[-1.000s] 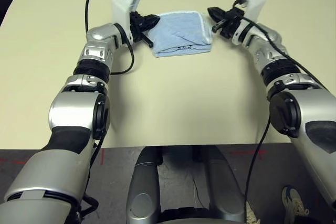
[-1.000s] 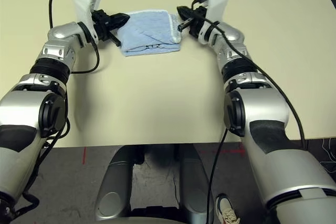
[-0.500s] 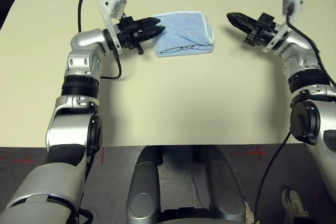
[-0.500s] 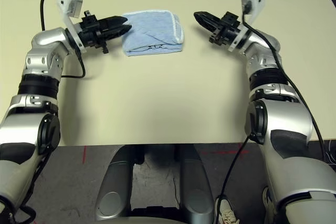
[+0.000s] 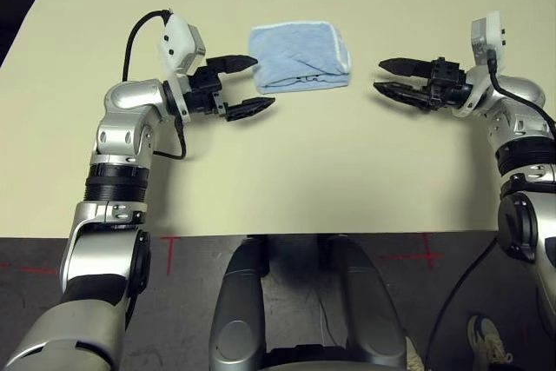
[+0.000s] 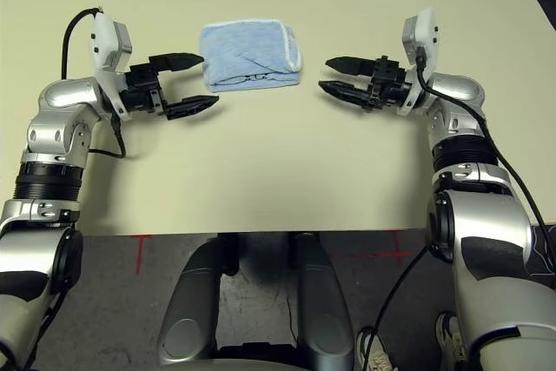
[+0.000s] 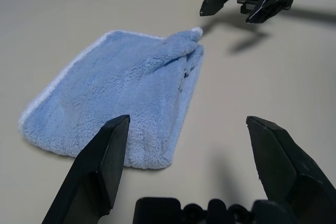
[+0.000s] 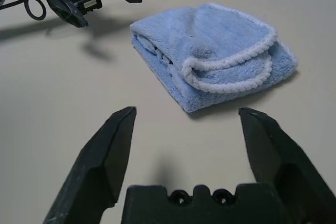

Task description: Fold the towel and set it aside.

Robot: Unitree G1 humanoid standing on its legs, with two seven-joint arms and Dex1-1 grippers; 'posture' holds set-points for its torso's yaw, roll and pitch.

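Note:
The towel should next be pinched by its curled edge with my right gripper, because the white edging curls up while the rest of the towel lies flat.
The light-blue towel lies folded into a small thick rectangle at the far middle of the beige table, its white edging curled along its right side. My left gripper hovers just left of it and slightly nearer to me, open and holding nothing. My right gripper is also open, a short gap to the right of the towel, pointing at it. In the left wrist view the towel lies ahead and to the left, mostly beyond the left finger. In the right wrist view the towel lies beyond my open right gripper.
Bare tabletop surrounds the towel on all sides. The table's front edge runs close to my body, with dark floor and red tape marks below it. Black cables loop off both wrists.
Both grippers have opened and let go of the towel. Both arms drew back from it, outward and toward me. The folded towel stays in place.

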